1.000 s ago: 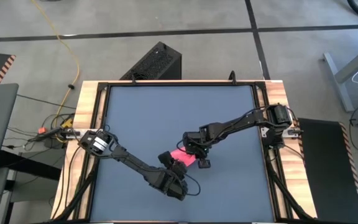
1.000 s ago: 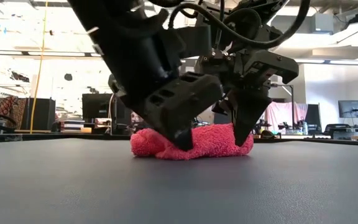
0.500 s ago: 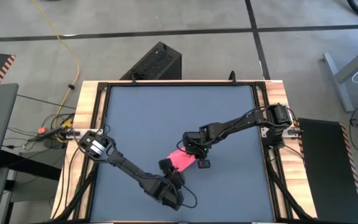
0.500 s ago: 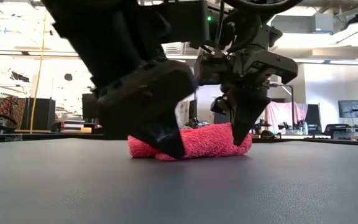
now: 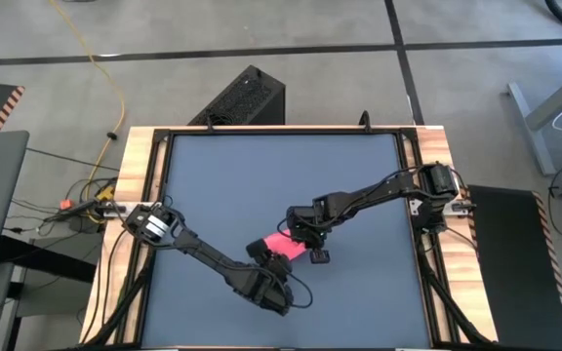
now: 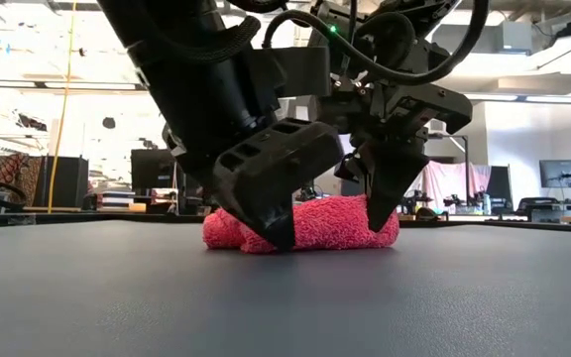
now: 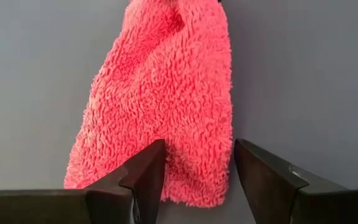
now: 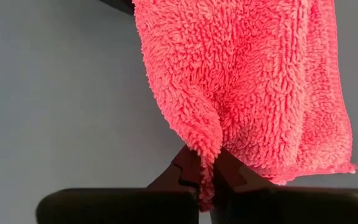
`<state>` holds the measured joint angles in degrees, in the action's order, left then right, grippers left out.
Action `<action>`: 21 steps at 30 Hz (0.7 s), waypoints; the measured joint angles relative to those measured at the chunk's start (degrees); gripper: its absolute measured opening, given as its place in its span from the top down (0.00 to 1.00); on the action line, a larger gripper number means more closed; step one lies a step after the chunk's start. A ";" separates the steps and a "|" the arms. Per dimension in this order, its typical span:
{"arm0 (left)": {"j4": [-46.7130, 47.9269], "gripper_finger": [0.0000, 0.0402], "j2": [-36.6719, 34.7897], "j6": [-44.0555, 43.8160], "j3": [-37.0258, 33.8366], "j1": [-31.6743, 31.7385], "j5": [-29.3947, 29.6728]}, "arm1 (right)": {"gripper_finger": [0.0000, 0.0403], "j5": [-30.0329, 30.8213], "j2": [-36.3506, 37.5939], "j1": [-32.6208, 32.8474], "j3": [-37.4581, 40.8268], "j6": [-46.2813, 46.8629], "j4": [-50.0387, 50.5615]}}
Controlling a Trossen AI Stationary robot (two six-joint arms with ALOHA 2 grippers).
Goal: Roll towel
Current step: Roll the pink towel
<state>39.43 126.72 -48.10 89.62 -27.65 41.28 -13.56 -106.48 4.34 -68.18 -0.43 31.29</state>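
Note:
To roll the towel, my left gripper next grabs the towel's side edge (image 7: pixel 219 158) near the towel's loose corner (image 7: pixel 215 198).
The bright pink towel (image 5: pixel 279 244) lies as a loose bundle on the dark grey mat (image 5: pixel 222 175), its underside on the mat, as the low view shows (image 6: pixel 315 223). My left gripper (image 7: pixel 197 155) is open at the towel's near end, slanting down from the near left. One of its fingers stands over the pile; the other is beside the towel's edge. My right gripper (image 8: pixel 205 168) comes down from the right onto the towel's other end and is shut on it. My left gripper stands open over the towel's near end (image 7: pixel 191 186). One finger (image 7: pixel 146 171) lies over the pile, the other (image 7: pixel 263 177) stands off the cloth beside its edge. Whether either finger touches the towel, I cannot tell. My right gripper pinches a raised fold of the towel (image 8: pixel 207 146) between its two fingers, slanting steeply down from above. The fold's ridge runs between the fingertips. The rest of the towel lies slack on the mat.
The mat fills a wooden, black-railed table frame (image 5: pixel 140 156), with bare mat on all sides of the towel. A black box (image 5: pixel 242 97) and a yellow cable (image 5: pixel 105 68) lie on the floor beyond the far edge.
My left gripper drew back toward the table's near edge, away from the towel, then came forward again to the towel's near end, staying open. My right gripper kept still, shut on the towel.

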 joint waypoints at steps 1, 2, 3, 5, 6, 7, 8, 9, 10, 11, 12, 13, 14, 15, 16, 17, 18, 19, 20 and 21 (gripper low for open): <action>-0.20 0.54 0.00 -0.03 0.00 0.01 0.03 | 0.93 0.00 0.00 0.00 0.00 0.00 0.00; -0.32 0.54 -0.02 -0.25 0.00 0.01 0.07 | 0.93 0.00 0.00 0.00 0.00 0.00 0.00; -0.30 0.54 -0.02 -0.58 0.00 0.01 0.07 | 0.93 0.00 0.00 0.00 0.00 0.00 0.02; -0.29 0.54 -0.02 -1.08 0.00 0.01 0.11 | 0.93 0.00 0.00 0.00 0.00 0.00 0.00; -0.29 0.54 -0.02 -1.16 0.00 0.00 0.36 | 0.93 0.00 0.00 0.00 0.00 0.00 0.02; -0.29 0.54 -0.02 -1.28 0.00 -0.15 0.84 | 0.93 0.01 0.00 0.00 0.00 0.00 0.02; -0.27 0.54 -0.02 -1.85 0.00 -0.22 1.30 | 0.93 0.01 0.00 0.00 0.00 0.00 0.00; -0.20 0.55 -0.02 -2.71 0.00 -0.23 1.62 | 0.93 0.00 0.00 0.00 0.00 0.00 0.01; -0.16 0.57 -0.02 -3.70 0.00 -0.25 1.64 | 0.93 0.00 0.00 0.00 0.00 0.00 0.02; -0.16 0.60 -0.04 -4.52 0.00 -0.25 1.48 | 0.93 0.02 0.00 0.00 0.00 0.00 0.02; -0.19 0.63 -0.04 -5.21 0.00 -0.25 1.09 | 0.93 0.02 0.00 0.00 0.00 0.00 0.02; -0.26 0.67 -0.04 -5.68 0.00 -0.25 0.68 | 0.93 0.02 0.00 0.00 0.00 0.00 0.02; -0.35 0.72 -0.04 -6.00 0.00 -0.25 0.34 | 0.93 0.02 0.00 0.00 0.00 0.00 0.02; -0.45 0.77 -0.07 -6.28 0.00 -0.25 0.05 | 0.93 0.01 0.00 0.00 0.00 0.00 0.02; -0.49 0.83 -0.07 -6.57 0.00 -0.25 -0.15 | 0.93 0.02 0.00 0.00 0.00 0.00 0.02; -0.51 0.89 -0.07 -6.69 0.00 -0.25 -0.26 | 0.93 0.02 0.00 0.00 0.00 0.00 0.02; -0.56 0.94 -0.07 -6.83 0.00 -0.25 -0.35 | 0.93 0.02 0.00 0.00 0.00 0.00 0.02; -0.56 0.97 -0.07 -7.20 0.00 -0.25 -0.35 | 0.93 0.02 0.00 0.00 0.00 0.00 0.02; -0.54 0.98 -0.09 -7.75 0.00 -0.25 -0.38 | 0.93 0.02 0.00 0.00 0.00 0.00 0.02; -0.56 0.98 -0.09 -8.37 0.00 -0.25 -0.63 | 0.93 0.02 0.00 0.00 0.00 0.00 0.02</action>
<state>38.87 126.63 -56.47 89.62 -27.90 40.65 -13.54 -106.48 4.34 -68.18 -0.43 31.31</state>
